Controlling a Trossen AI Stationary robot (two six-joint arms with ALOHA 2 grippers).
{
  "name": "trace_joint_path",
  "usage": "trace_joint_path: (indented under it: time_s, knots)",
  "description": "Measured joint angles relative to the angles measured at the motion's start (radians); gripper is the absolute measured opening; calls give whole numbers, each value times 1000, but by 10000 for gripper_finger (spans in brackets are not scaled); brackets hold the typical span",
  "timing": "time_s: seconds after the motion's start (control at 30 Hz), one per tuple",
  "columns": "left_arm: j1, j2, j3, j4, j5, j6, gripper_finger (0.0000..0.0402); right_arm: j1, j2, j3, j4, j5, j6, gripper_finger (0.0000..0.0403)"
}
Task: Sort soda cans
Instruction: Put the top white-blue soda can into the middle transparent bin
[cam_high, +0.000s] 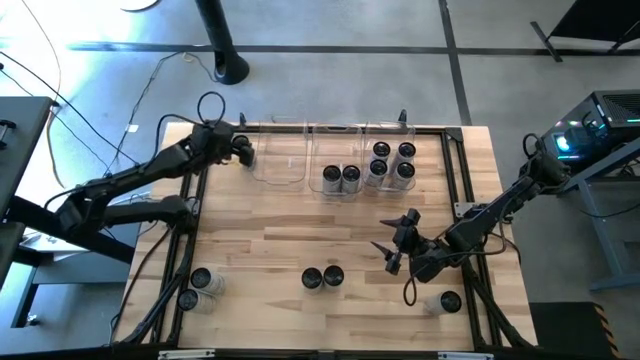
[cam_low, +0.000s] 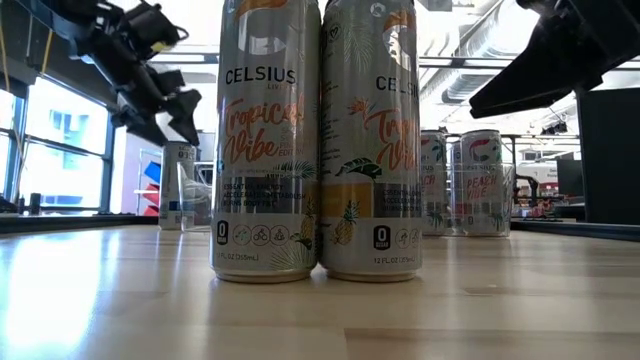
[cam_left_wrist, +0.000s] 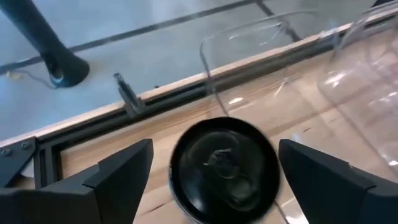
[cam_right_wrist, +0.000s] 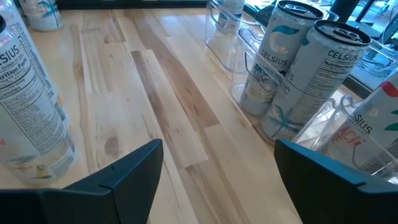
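Note:
My left fingers stop above the can's dark top (cam_left_wrist: 225, 169) in the left wrist view; I should lower them before closing.
My left gripper (cam_high: 243, 152) hangs open at the table's far left, beside the leftmost clear bin (cam_high: 278, 165). In the left wrist view its fingers stand on either side of a soda can's dark top (cam_left_wrist: 224, 168), with a gap on each side. That can (cam_low: 177, 186) stands upright below the gripper, at the bin's left wall. Whether it is inside the bin, I cannot tell. My right gripper (cam_high: 393, 232) hovers open at the right of the table's middle, with only bare wood between its fingers (cam_right_wrist: 219, 149).
Two cans (cam_high: 340, 178) stand in the middle bin and several (cam_high: 392, 162) in the right bin. Loose cans stand near the front: two at the centre (cam_high: 322, 277), two at the left (cam_high: 200, 285), one at the right (cam_high: 445, 300). Bare wood lies mid-table.

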Motion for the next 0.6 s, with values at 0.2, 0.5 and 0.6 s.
trace_joint_path:
  time_s: [0.2, 0.5, 0.6]
  knots:
    - [18, 94, 0, -2, 4, 1, 342, 0, 0, 0, 5, 0, -1, 302]
    - [8, 109, 0, -20, 44, 17, 259, 0, 0, 0, 5, 0, -2, 302]
    - [-6, 67, 20, -103, 45, 30, 234, 0, 0, 0, 5, 1, -2, 302]
